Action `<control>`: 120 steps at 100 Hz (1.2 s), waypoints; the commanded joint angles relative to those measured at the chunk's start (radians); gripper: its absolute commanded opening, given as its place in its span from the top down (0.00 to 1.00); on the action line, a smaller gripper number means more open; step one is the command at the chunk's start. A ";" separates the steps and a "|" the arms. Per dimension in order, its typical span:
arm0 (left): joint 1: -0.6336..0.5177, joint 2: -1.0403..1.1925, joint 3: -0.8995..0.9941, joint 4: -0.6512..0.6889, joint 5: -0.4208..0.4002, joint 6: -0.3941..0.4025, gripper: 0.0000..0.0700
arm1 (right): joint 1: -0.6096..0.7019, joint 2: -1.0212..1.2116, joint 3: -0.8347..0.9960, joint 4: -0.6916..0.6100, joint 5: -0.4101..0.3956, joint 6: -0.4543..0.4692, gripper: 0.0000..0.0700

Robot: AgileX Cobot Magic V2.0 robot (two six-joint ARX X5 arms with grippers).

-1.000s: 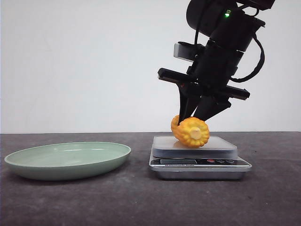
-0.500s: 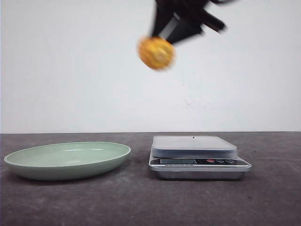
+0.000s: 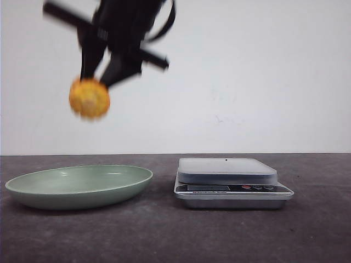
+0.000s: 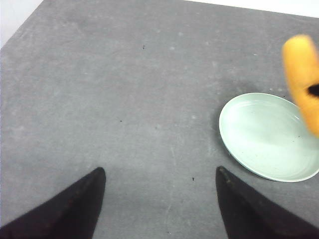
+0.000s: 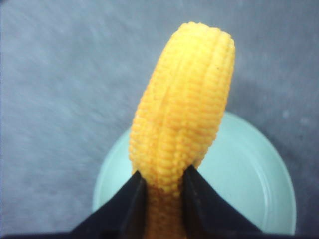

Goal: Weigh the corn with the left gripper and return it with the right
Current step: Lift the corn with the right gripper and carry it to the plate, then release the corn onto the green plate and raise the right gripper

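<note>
The corn hangs above the pale green plate and would drop if I opened now, so my right gripper should keep holding the corn and lower it onto the plate first, then let go.
My right gripper [image 3: 97, 78] is shut on the corn [image 3: 89, 98], an orange-yellow cob piece, and holds it high in the air above the pale green plate [image 3: 33, 192] at the left. In the right wrist view the corn [image 5: 184, 119] sits between the two dark fingers [image 5: 164, 181], with the plate [image 5: 259, 184] below it. The corn also shows blurred in the left wrist view [image 4: 303, 74], beside the plate [image 4: 264, 139]. My left gripper [image 4: 160, 172] is open and empty above bare table. The silver scale [image 3: 230, 183] stands empty at centre right.
The dark grey table [image 3: 164, 235] runs across the front, with a white wall behind. The scale has a pale weighing platform [image 3: 226, 169] and a display strip on its front.
My right gripper lifted the corn off the scale, carried it up and to the left, and now holds it lower, over the plate. The scale platform is now bare.
</note>
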 commanded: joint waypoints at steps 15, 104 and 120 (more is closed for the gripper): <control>-0.004 -0.001 0.011 0.015 0.004 -0.004 0.44 | 0.004 0.119 0.030 -0.006 -0.005 0.049 1.00; -0.004 -0.001 0.011 0.018 0.006 0.005 0.44 | -0.222 -0.351 0.030 -0.266 -0.023 -0.150 0.28; -0.004 -0.001 0.011 0.024 0.025 0.003 0.44 | -0.328 -0.616 0.030 -0.445 -0.011 -0.203 0.28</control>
